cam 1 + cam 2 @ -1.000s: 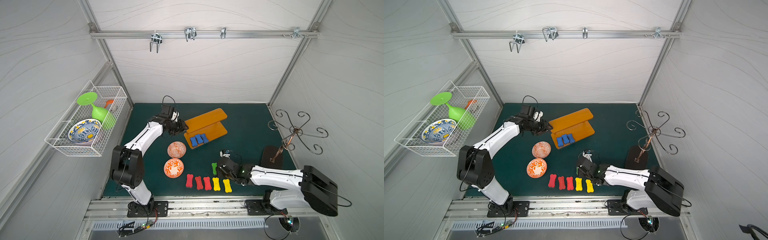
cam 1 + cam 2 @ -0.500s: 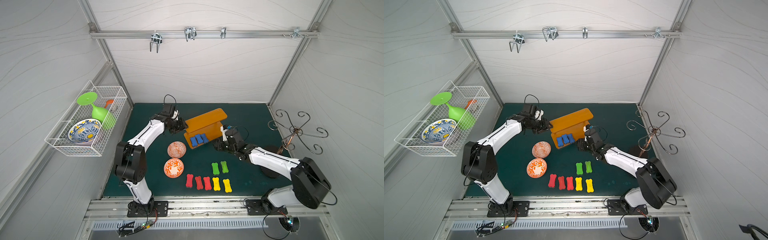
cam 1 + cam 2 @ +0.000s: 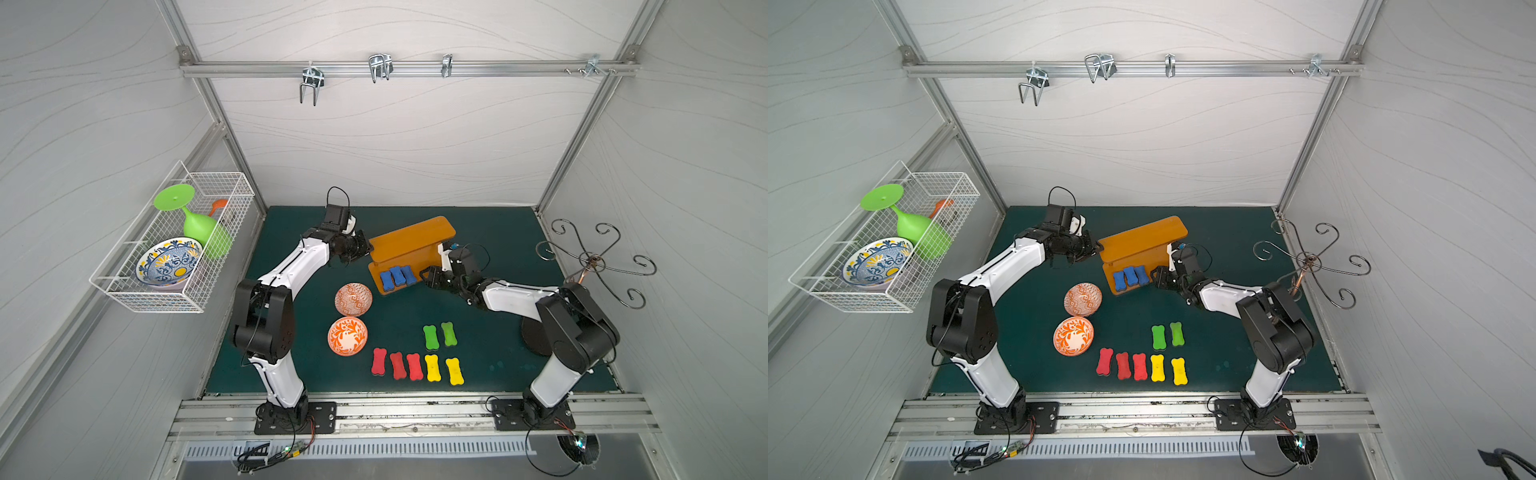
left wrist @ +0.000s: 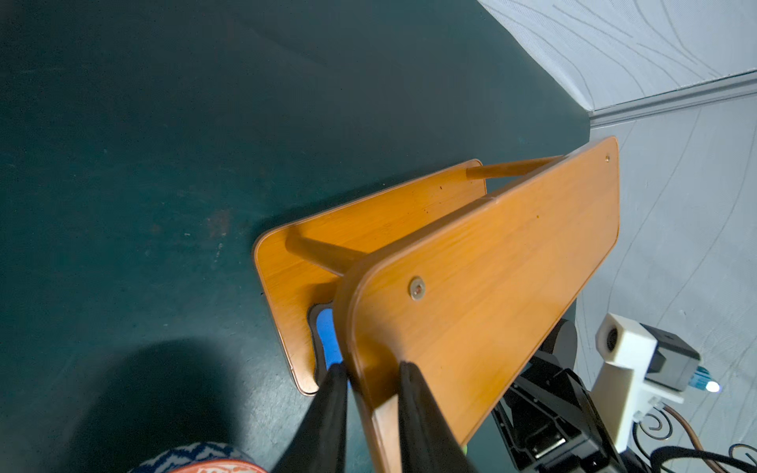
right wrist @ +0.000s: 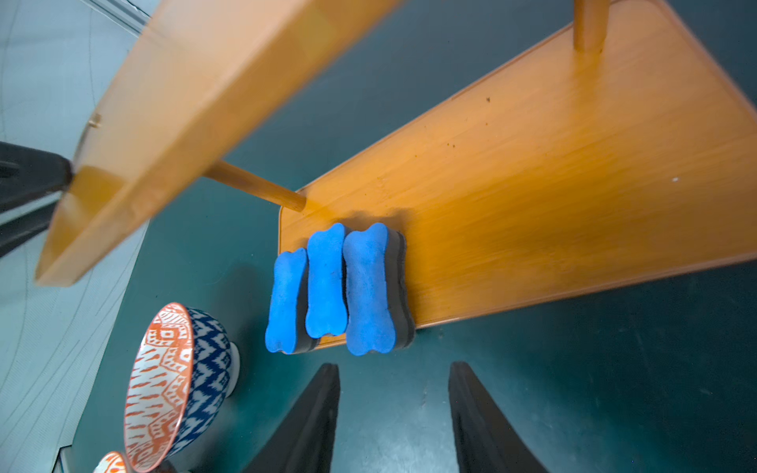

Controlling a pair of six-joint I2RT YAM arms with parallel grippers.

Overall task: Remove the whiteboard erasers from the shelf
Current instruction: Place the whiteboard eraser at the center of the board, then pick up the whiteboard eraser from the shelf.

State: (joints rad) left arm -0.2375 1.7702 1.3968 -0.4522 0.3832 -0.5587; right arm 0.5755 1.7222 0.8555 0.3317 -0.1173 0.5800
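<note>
My right gripper grabs the near end of the blue eraser nearest the shelf's open middle next, to remove that eraser from under the shelf's top board.
The orange-brown shelf (image 3: 411, 239) (image 3: 1144, 239) stands at the back middle of the green mat. Three blue whiteboard erasers (image 3: 398, 276) (image 3: 1131, 276) (image 5: 327, 286) stand side by side on its lower board, at the end nearer the bowls. My left gripper (image 3: 365, 249) (image 4: 370, 368) is shut on the end of the shelf's top board, one finger on each face. A blue eraser (image 4: 327, 340) shows just below that board. My right gripper (image 3: 428, 276) (image 5: 393, 368) is open and empty, just short of the blue erasers. Green (image 3: 439, 336), red (image 3: 397, 365) and yellow (image 3: 444, 369) erasers lie on the mat in front.
Two patterned orange bowls (image 3: 353, 298) (image 3: 347, 336) sit left of the loose erasers, one close to the shelf's end. A white wire basket (image 3: 174, 257) hangs on the left wall. A metal hook stand (image 3: 594, 262) rises at the right behind my right arm.
My right arm left a second green eraser on the mat and swung back to the shelf, stopping open by the blue erasers. My left gripper closed on the top board's end.
</note>
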